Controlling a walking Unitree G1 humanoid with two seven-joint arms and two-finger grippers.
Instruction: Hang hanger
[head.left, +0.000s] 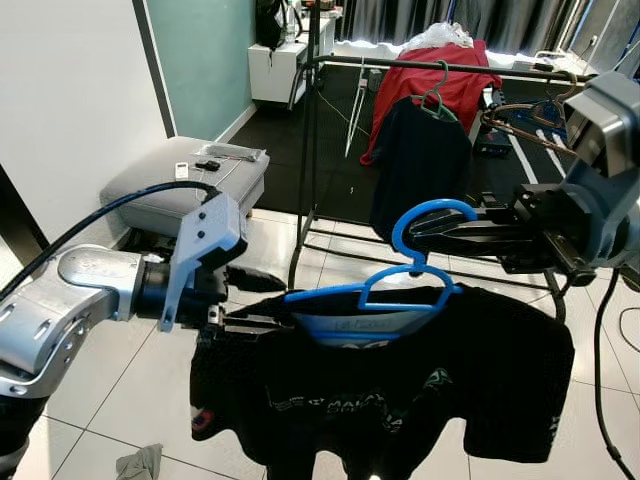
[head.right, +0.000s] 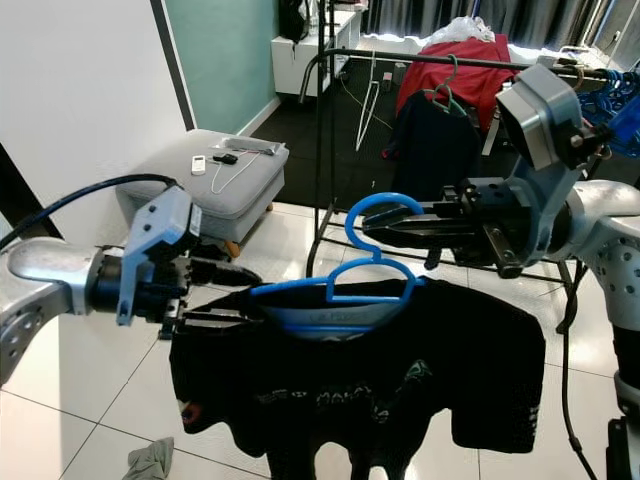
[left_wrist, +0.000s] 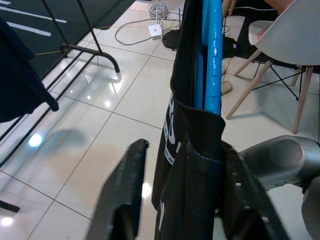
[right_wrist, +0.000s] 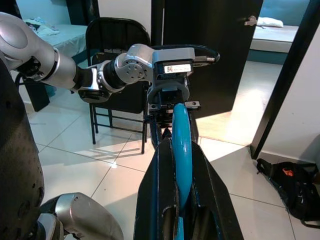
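My left gripper grips the blue hanger by its covered end next, where the cloth stands up, since the shirt's cloth hangs slack below the hanger's bar.
A blue hanger carries a black T-shirt and hangs in the air between my two arms. My right gripper comes in from the right and is shut on the hanger's hook. My left gripper is open at the hanger's left end. Its two fingers straddle the shirt's shoulder and the blue bar; one finger stands a little apart from the cloth. The black clothes rail stands behind the hanger, higher and farther off.
On the rail hang a dark garment on a green hanger and copper hangers at the right. A grey bench stands left by the white wall. A grey cloth lies on the tiles.
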